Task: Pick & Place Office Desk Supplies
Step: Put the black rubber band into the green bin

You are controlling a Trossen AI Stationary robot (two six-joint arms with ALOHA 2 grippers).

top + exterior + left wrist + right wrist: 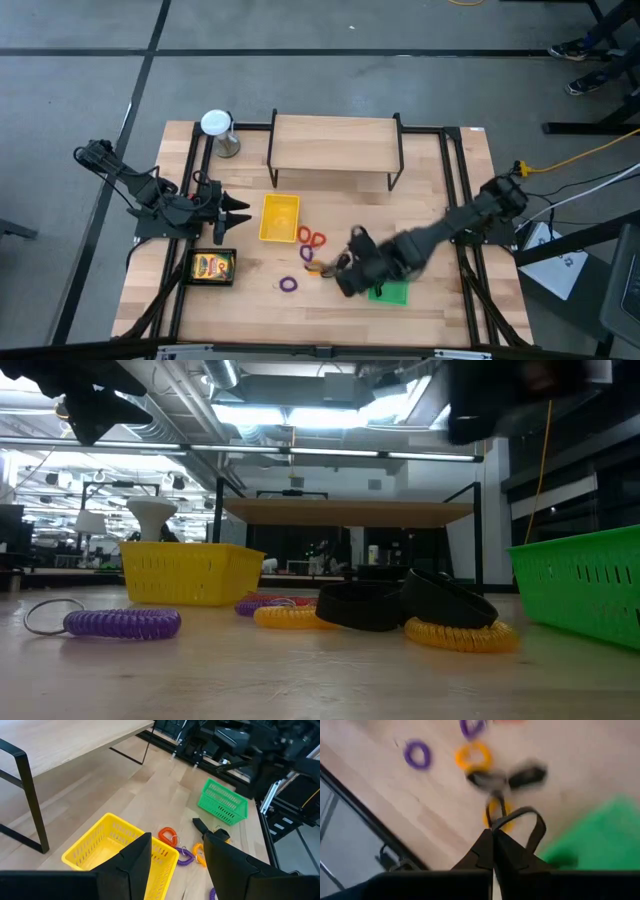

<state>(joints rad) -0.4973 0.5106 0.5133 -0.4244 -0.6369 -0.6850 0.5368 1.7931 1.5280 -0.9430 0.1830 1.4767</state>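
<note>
My right gripper must hold the black loop, now over wood outside the green tray's rim. It should move about 8 cm across, over the tray, and about 4 cm down before letting go.
My right gripper (342, 280) (493, 831) hovers shut above the table beside the green tray (390, 293), with a thin black loop (532, 817) at its fingertips, apparently a black band. More black bands (365, 605) (505, 777) lie on and beside yellow coil rings (462, 635). Orange rings (312, 238) and purple rings (289, 285) (122, 622) lie flat on the wood. A yellow printed box (212, 267) lies in the black tray. My left gripper (240, 210) (175, 845) waits open, just left of the yellow tray (280, 218). My right gripper pinches the thin black loop (496, 820) at one end between its shut fingertips, coming from above. The loop arcs out to one side of the fingers, clear of the table. Blur hides what the rest of the thing is.
A wooden riser shelf on black legs (335, 145) stands at the far side, with a grey cylinder with a white top (218, 130) left of it. Black frame rails (455, 190) run along the table's sides. Bare wood lies near the front edge (330, 320).
</note>
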